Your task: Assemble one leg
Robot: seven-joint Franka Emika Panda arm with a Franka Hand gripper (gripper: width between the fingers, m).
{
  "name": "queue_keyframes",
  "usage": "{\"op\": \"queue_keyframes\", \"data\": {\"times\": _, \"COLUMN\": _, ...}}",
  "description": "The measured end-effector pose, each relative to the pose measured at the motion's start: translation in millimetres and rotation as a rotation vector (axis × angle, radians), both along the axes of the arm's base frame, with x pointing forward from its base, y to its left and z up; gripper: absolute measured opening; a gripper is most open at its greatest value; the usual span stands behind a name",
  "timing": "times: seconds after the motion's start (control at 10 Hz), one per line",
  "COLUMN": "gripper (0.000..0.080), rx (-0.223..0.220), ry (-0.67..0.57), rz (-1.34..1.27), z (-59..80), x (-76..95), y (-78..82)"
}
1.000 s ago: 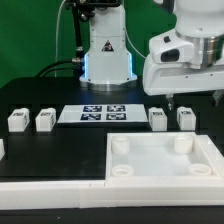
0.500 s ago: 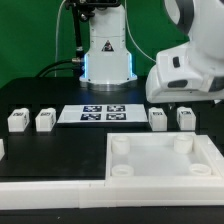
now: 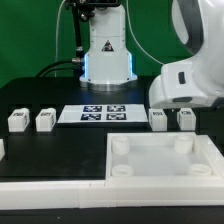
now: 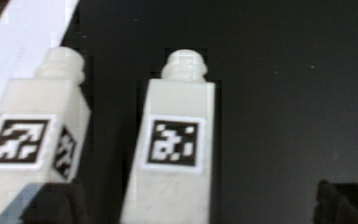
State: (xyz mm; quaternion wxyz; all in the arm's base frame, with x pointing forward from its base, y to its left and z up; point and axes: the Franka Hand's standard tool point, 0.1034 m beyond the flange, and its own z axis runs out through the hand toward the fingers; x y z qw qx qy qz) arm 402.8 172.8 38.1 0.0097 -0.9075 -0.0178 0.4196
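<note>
My gripper needs to go lower before it closes on the leg, because black tabletop shows between my fingers above and the white leg's top (image 3: 187, 112).
Four small white legs with square tags lie on the black table. Two are at the exterior view's left (image 3: 17, 121) (image 3: 45, 121) and two at its right (image 3: 157, 120) (image 3: 186, 119). My arm's white hand (image 3: 188, 85) hangs low over the right pair and hides its own fingers. In the wrist view my gripper (image 4: 202, 207) is open, with one leg (image 4: 179, 135) lying between the dark fingertips (image 4: 350, 200), apart from both. A second leg (image 4: 37, 125) lies beside it, outside the jaws.
The big white square tray-like part (image 3: 205, 160) with round corner sockets lies at the front right. The marker board (image 3: 98, 114) lies mid-table, and its corner shows in the wrist view (image 4: 19, 40). The robot base (image 3: 105, 50) stands behind.
The hand has moved down and toward the exterior view's right, closing in over the right pair of legs. The legs and the tray have not moved.
</note>
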Motion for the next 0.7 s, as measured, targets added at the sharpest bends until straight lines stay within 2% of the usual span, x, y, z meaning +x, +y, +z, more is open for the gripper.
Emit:
{"op": "queue_keyframes", "data": {"times": 0.5, "gripper": 0.0649, "rx": -0.004, "ry": -0.015, "rz": 0.001, "z": -21.6, "x": -24.8, "y": -2.1}}
{"op": "queue_keyframes", "data": {"times": 0.7, "gripper": 0.0649, "rx": -0.003, "ry": -0.019, "rz": -0.001, "z": -28.4, "x": -28.0, "y": -1.7}}
